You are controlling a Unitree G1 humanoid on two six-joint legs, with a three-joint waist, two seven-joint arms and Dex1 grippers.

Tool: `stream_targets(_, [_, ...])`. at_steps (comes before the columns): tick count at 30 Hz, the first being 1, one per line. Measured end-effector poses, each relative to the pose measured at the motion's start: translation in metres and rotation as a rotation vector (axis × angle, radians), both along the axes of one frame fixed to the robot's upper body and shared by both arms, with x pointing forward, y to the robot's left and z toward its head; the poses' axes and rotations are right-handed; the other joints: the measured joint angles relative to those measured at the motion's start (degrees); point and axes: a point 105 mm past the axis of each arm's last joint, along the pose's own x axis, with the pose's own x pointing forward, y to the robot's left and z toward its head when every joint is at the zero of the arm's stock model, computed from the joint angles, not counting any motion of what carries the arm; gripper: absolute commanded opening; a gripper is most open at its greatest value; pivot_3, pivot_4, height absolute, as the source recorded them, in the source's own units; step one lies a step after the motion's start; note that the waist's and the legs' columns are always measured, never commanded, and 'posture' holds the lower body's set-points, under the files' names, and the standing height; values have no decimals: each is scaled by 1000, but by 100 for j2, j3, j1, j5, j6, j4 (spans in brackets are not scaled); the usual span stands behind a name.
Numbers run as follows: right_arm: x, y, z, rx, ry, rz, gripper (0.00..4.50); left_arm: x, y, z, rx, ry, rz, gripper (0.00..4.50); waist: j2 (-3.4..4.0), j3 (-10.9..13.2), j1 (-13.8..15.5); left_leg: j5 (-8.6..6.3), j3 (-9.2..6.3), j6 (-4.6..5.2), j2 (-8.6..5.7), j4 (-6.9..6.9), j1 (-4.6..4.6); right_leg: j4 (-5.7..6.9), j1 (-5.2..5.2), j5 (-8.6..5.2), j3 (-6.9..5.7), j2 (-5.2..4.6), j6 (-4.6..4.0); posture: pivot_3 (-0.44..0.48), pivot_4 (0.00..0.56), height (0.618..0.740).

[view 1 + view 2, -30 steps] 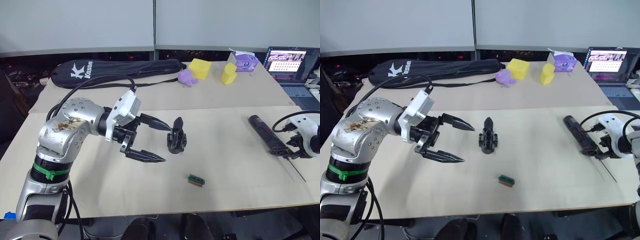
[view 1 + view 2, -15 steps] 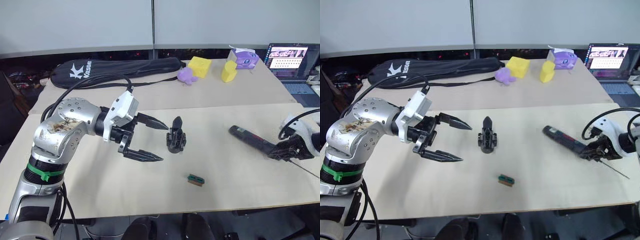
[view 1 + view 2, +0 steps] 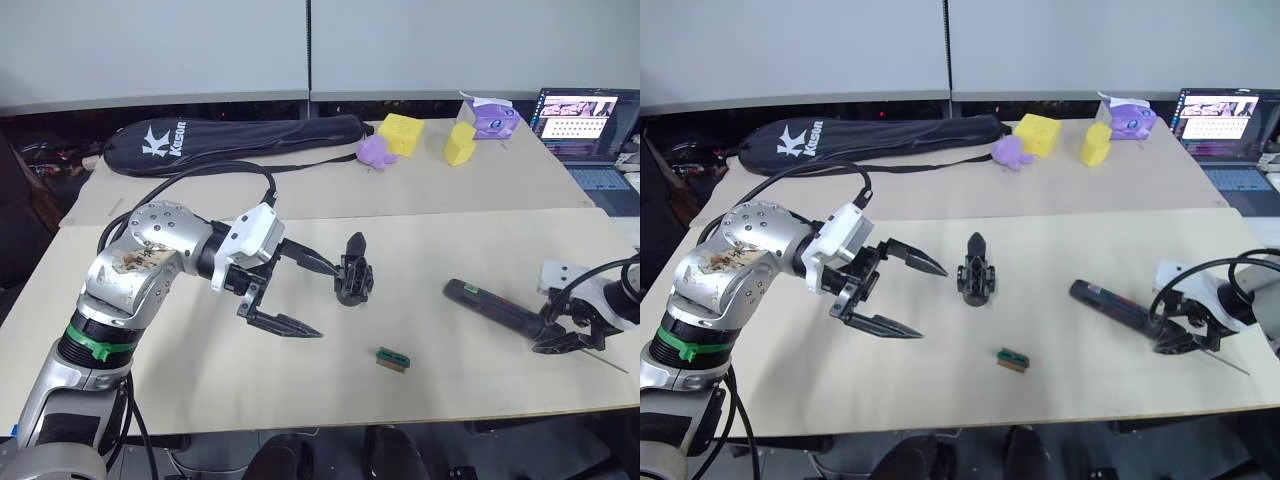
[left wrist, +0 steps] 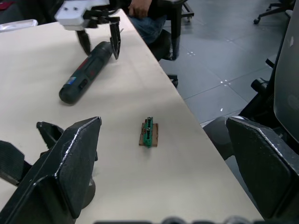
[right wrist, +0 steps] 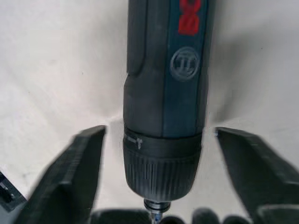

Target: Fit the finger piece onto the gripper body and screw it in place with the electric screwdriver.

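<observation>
I should next use my right gripper to grab the electric screwdriver by its body just behind the chuck [image 3: 524, 321], so the electric screwdriver's thin bit [image 3: 606, 361] stays free to drive the screw.
The gripper body [image 3: 353, 281] stands upright mid-table, its pointed black finger up. My left gripper [image 3: 318, 298] is open just to its left, the upper fingertip close to the body and the lower one over bare table. The electric screwdriver [image 3: 494, 307] lies flat on the right side of the table, its thin bit pointing to the near right. My right gripper [image 3: 572, 338] is open at the bit end, with its fingers [image 5: 86, 154] on either side of the chuck and a gap on each side. The screwdriver's red marking [image 5: 189, 18] faces up. A separate finger piece is out of view.
A small green block [image 3: 392, 360] lies near the table's front edge [image 3: 400, 418]. At the back are a long black racket bag [image 3: 230, 137], yellow foam shapes [image 3: 400, 133], a purple toy [image 3: 375, 152] and a purple box [image 3: 487, 115]. A laptop [image 3: 585, 115] sits at far right.
The screwdriver has swung round and shifted left and nearer along with my right gripper, whose fingers now stand apart from it. My left gripper has sunk a little.
</observation>
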Motion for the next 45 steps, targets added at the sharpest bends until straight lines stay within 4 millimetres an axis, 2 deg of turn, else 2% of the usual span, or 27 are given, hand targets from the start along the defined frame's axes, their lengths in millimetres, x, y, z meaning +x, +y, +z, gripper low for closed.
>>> stream_targets(6, [1,11,-11,-29,77,12,4480,-2,0,-8,14,-6,-12,4500,-11,5,25,0,-2,1,-1,2,-1,-2,4,0,-3,0,-1,0,150,723])
stream_targets(7, [1,11,-12,-38,80,12,3940,-3,0,-10,17,-9,-15,4500,-16,6,31,0,-2,1,-1,2,-1,-2,5,0,-4,0,-1,0,150,723])
stream_targets(13, [3,9,-15,-64,68,7,1956,-4,0,-15,29,-13,-18,4500,-40,10,65,1,-12,-3,0,2,0,1,5,0,-14,2,-1,0,150,723])
stream_targets(17, [3,12,-13,-51,38,75,1911,-9,1,-20,46,-1,-26,4500,-46,13,50,2,-11,-4,0,1,0,2,3,0,-11,2,-1,0,150,723])
stream_targets(19, [1,20,-12,-19,-5,151,1911,-10,2,-27,58,22,-25,4500,-41,16,47,3,-10,-6,0,0,0,8,-1,0,-9,2,-1,0,150,723])
stream_targets(22, [-3,40,2,76,-133,248,1911,-11,4,-41,82,59,-15,4500,-23,28,52,5,-6,-9,1,0,-2,16,-7,-1,-4,1,-1,0,150,723])
stream_targets(26, [-30,89,41,366,-348,308,1911,-9,5,-57,67,108,16,4500,-22,30,94,7,-26,-12,8,0,-7,20,-6,-2,-11,1,-4,0,150,723])
stream_targets(30, [-65,135,63,793,-603,169,1911,-10,10,-71,69,141,27,4500,-40,28,196,4,-38,-10,7,-1,-5,16,0,-2,-7,-3,-4,0,150,723])
stream_targets(33, [-74,148,73,1005,-759,-34,1911,-5,3,-75,12,157,46,4500,-38,28,250,-2,-35,-1,-4,1,-2,17,3,-2,8,-11,-4,0,150,723])
stream_targets(37, [-85,157,73,1048,-854,-168,1911,3,-1,-81,-29,156,95,4500,-39,28,224,1,-28,-5,-7,-1,7,25,1,-2,7,5,-3,0,150,723])
stream_targets(40, [-86,159,72,1069,-899,-242,1911,11,-6,-83,-52,138,111,4500,-39,28,199,5,-17,-11,-8,-4,13,29,3,-2,8,11,-4,0,150,723])
stream_targets(45, [-86,174,72,1085,-908,-229,1911,16,-18,-73,-59,121,61,4500,-39,28,146,6,-15,-11,-7,-6,27,28,16,-6,7,17,-7,0,150,723])
